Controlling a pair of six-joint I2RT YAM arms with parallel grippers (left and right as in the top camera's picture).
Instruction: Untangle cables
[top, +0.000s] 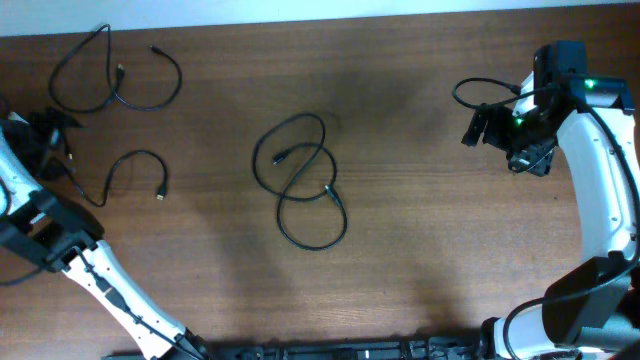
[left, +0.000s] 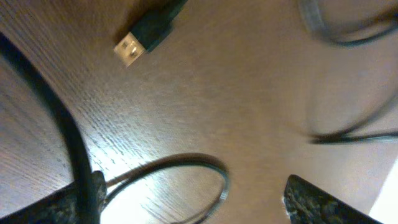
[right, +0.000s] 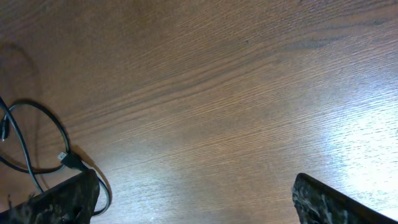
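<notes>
My left gripper should next take hold of the black cable (top: 98, 203) close to its USB plug (top: 162, 189), so that end can be moved farther right for the untangling.
One black cable lies looped over itself in the middle of the table. A separate black cable (top: 110, 80) loops at the top left, and another (top: 135, 170) lies below it. My left gripper (top: 45, 140) is at the far left edge, next to that cable's end. In the left wrist view it is open (left: 189, 193), low over a thin cable loop (left: 186, 163), with a USB plug (left: 130, 46) beyond. My right gripper (top: 487, 125) is at the far right, open and empty (right: 196, 193). A black cable (top: 478, 90) loops just beside its left finger (right: 37, 137).
The brown wooden table (top: 420, 230) shows bare wood between the middle tangle and the right arm. The arm bases and a dark rail (top: 330, 352) sit along the front edge.
</notes>
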